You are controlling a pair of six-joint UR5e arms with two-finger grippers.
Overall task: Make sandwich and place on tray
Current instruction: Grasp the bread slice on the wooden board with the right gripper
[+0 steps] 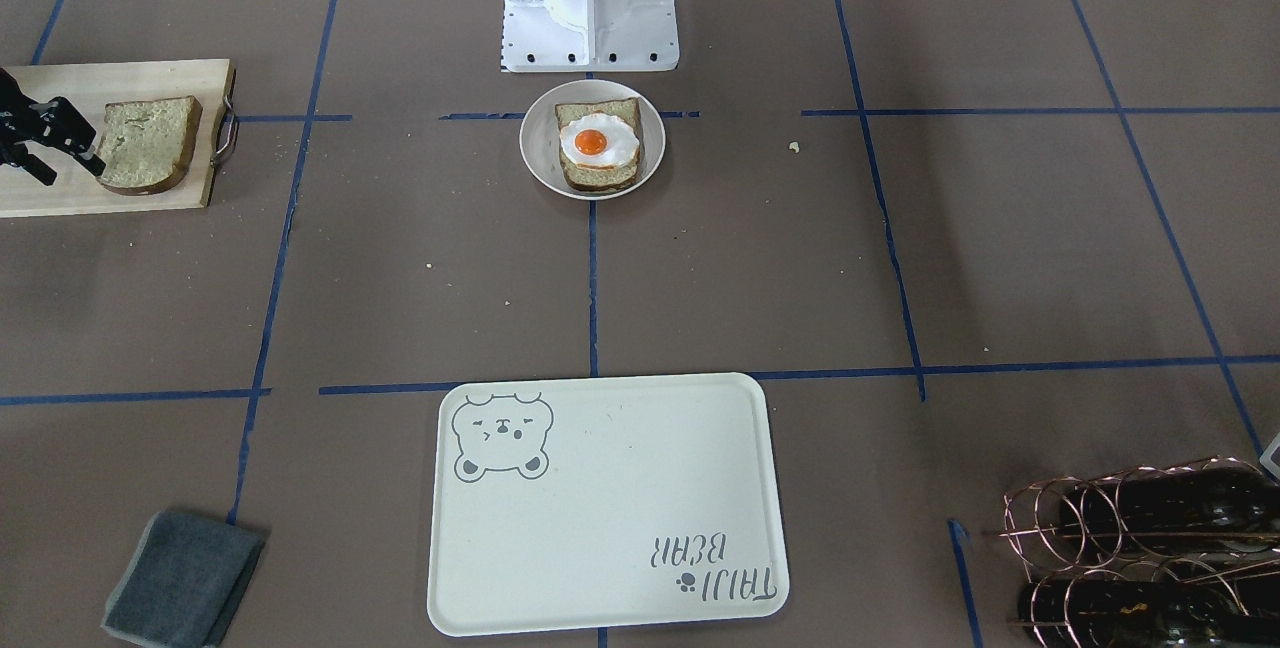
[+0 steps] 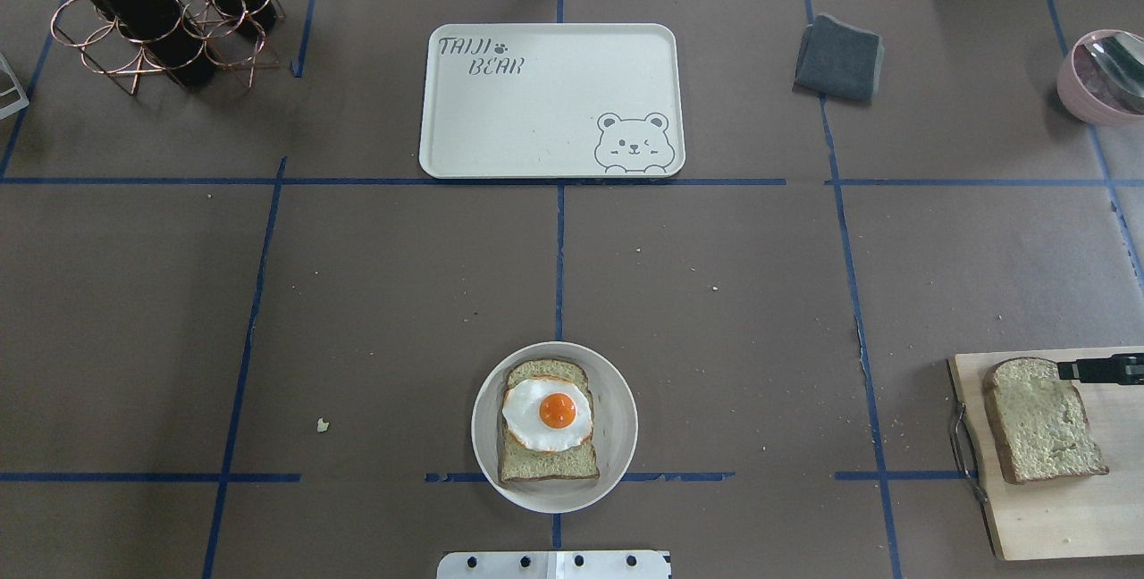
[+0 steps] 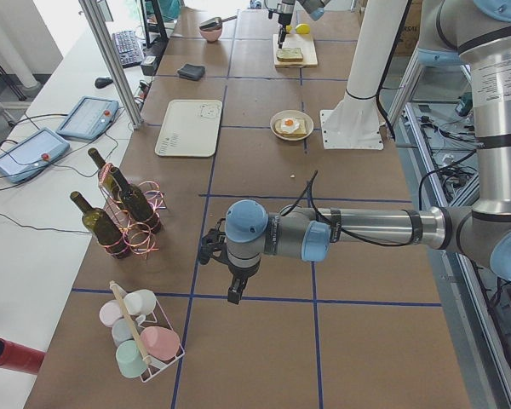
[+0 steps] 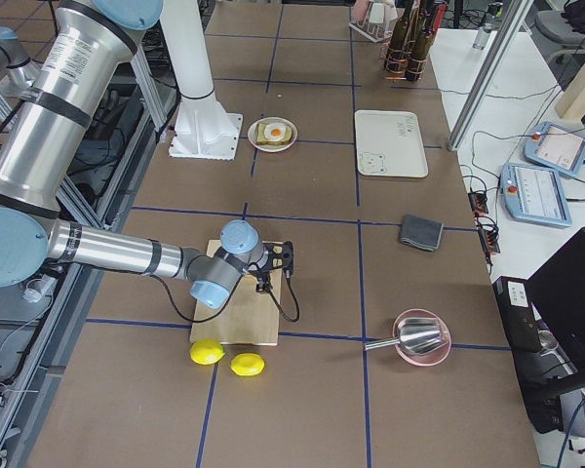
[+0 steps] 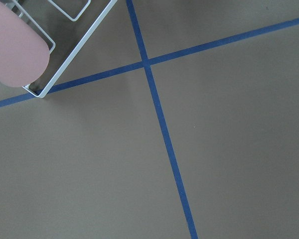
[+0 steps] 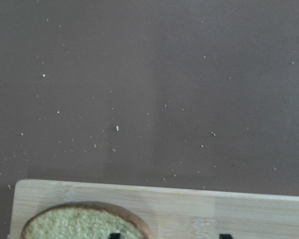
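My right gripper grabs the bread slice on the board by its crust edge [image 1: 110,156] next, to top the fried-egg sandwich [image 1: 599,145].
A small round white plate [image 2: 618,400] near the robot base holds a bread slice topped with a fried egg [image 2: 547,414], which also shows in the front view [image 1: 598,143]. A second bread slice [image 2: 1041,423] lies on a wooden board [image 2: 1055,516]. My right gripper [image 1: 75,166] is open at this slice's edge. In the right wrist view one fingertip [image 6: 114,235] is over the bread and the other is over the board. The cream bear tray [image 2: 536,105] lies bare at the far side. My left gripper [image 3: 234,296] hangs over the table far off; it is open.
A grey cloth [image 2: 838,58] lies right of the tray. A copper wine rack with bottles [image 2: 152,12] stands at the far left. A pink bowl with a spoon [image 2: 1099,74] sits far right. Two lemons [image 4: 229,359] lie beside the board. A cup rack [image 3: 140,341] stands near the left arm.
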